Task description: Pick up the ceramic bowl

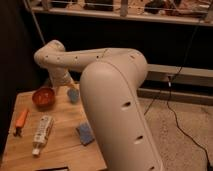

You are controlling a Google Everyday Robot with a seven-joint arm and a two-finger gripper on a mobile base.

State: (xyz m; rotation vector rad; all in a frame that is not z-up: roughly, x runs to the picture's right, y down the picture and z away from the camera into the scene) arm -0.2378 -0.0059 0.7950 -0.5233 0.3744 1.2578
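I will next hold the orange-red ceramic bowl by its rim with my gripper, to pick the bowl up from the wooden table.
The ceramic bowl, small, round and orange-red, sits on the wooden table at its far left. My gripper hangs from the white arm just right of the bowl and a little above the tabletop. It is open and holds nothing. A small grey-blue cup shows right beside the gripper's tip. The arm's large white body fills the middle of the view.
An orange carrot-shaped thing lies near the table's left edge. A white tube lies in front of the bowl, and a blue sponge to its right. A dark shelf stands behind; cables run across the speckled floor on the right.
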